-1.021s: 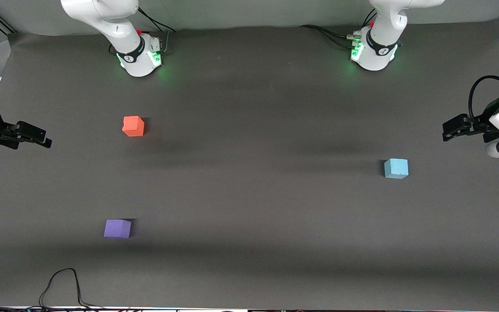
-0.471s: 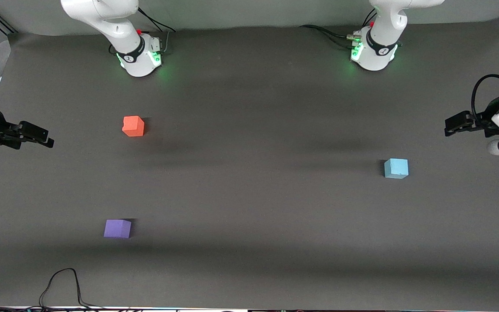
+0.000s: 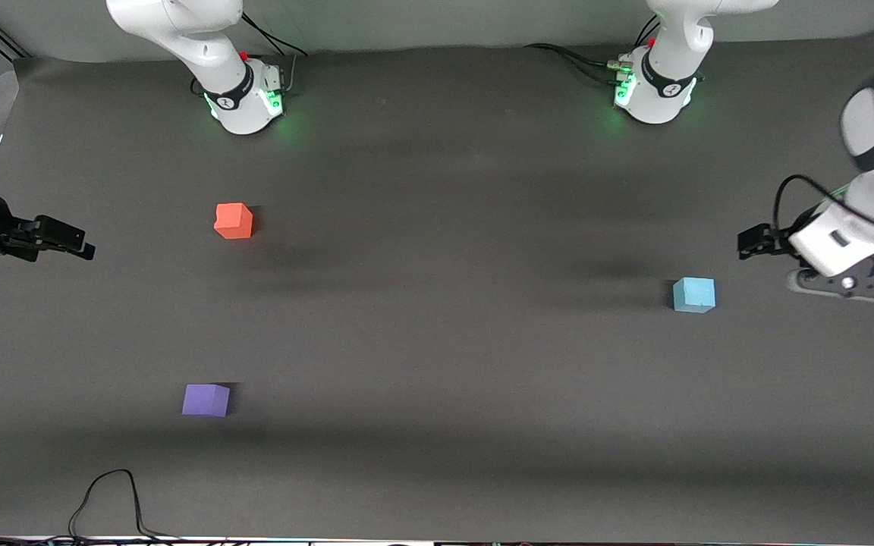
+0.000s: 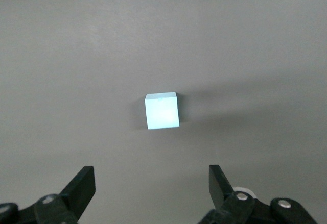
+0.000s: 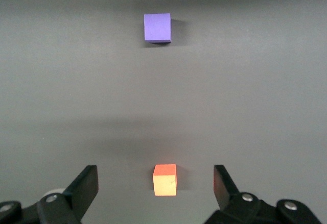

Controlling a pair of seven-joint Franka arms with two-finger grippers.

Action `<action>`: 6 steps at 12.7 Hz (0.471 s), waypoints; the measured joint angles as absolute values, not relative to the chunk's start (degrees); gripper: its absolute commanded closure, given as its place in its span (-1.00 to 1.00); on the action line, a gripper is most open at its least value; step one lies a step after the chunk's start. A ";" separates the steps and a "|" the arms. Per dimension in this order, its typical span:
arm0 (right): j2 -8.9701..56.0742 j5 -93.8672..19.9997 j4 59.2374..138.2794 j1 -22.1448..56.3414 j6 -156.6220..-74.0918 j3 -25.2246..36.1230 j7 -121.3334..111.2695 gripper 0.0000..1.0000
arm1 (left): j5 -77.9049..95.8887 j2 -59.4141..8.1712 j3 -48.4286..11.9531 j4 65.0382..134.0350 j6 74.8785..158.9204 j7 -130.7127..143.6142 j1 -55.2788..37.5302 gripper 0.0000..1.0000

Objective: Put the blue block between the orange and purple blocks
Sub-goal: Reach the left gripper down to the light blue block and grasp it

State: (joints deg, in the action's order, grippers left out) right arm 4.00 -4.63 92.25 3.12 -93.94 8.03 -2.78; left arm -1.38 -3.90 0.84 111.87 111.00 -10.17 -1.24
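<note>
The robot should next use its left gripper to grab the light blue block (image 3: 693,295) by its opposite sides, so it can fill the gap between the orange and purple block (image 3: 205,400).
The light blue block (image 3: 693,295) sits on the dark mat toward the left arm's end; it also shows in the left wrist view (image 4: 162,110). My left gripper (image 3: 743,244) hovers beside it, open and empty, and the jaws stand wide apart in its wrist view (image 4: 152,183). The orange block (image 3: 234,221) and the purple block (image 3: 205,400) sit toward the right arm's end, the purple one nearer the camera. Both show in the right wrist view, orange (image 5: 165,179) and purple (image 5: 157,27). My right gripper (image 3: 82,247) waits open and empty at that end (image 5: 155,177).
The two arm bases (image 3: 246,98) (image 3: 653,91) stand along the mat's back edge. A black cable (image 3: 107,497) loops onto the mat at the edge nearest the camera, below the purple block. The dark mat (image 3: 444,318) lies bare between the blocks.
My left arm has swung in over the table and its gripper has moved closer to the blue block. The right gripper has barely moved. The blocks have not moved.
</note>
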 measured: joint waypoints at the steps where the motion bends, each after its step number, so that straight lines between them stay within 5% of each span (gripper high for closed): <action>1: 4.13 -4.63 92.26 3.12 -93.96 8.03 -2.78 -1.00 | -1.52 -4.33 0.90 115.37 115.52 -11.00 -1.19 -0.99; 6: 5.00 -4.63 92.26 3.26 -94.10 7.65 -2.78 -1.00 | -3.13 -10.91 0.93 125.41 133.27 -12.11 -1.18 -0.98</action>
